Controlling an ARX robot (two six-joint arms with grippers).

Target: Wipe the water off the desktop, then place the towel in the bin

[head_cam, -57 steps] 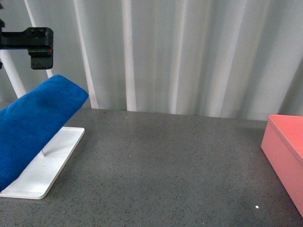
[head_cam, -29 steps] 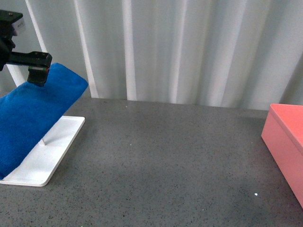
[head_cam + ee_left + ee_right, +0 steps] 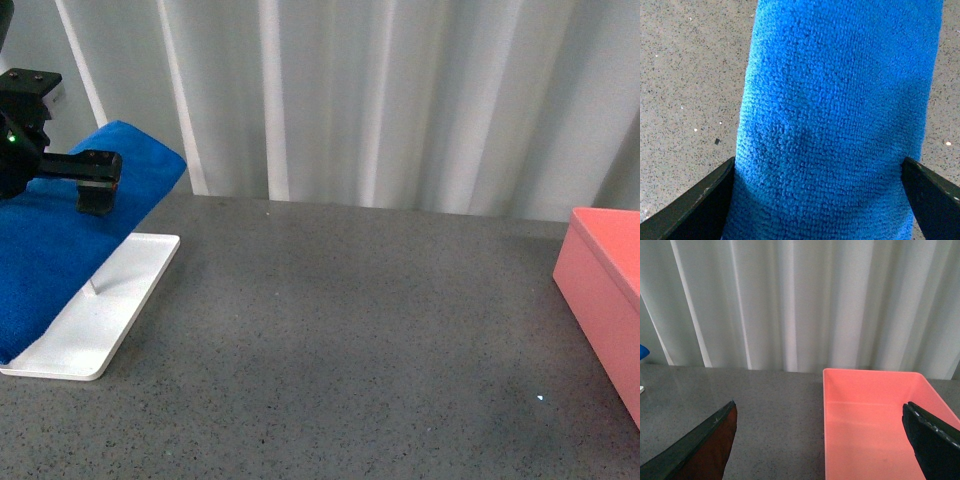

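Observation:
My left gripper grabs the bright blue towel (image 3: 50,260) near its middle next, to lift it off the rack.
The blue towel (image 3: 60,250) hangs over the white tray's rack at the far left of the dark grey desktop (image 3: 340,330). My left gripper (image 3: 60,185) is down over the towel's upper end, open, one finger (image 3: 97,195) in front of the cloth. In the left wrist view the towel (image 3: 835,115) fills the gap between the two spread fingers (image 3: 695,205); I cannot tell if they touch it. The pink bin (image 3: 610,300) stands at the right edge. My right gripper (image 3: 820,440) is open and empty, facing the bin (image 3: 875,425).
The flat white tray (image 3: 100,320) lies under the towel at the left. White curtains (image 3: 400,100) close off the back of the table. A small bright speck (image 3: 540,398) lies on the desktop near the bin.
My left gripper has come down from above the towel and now straddles its upper end. The view has shifted slightly. The towel and bin have not moved.

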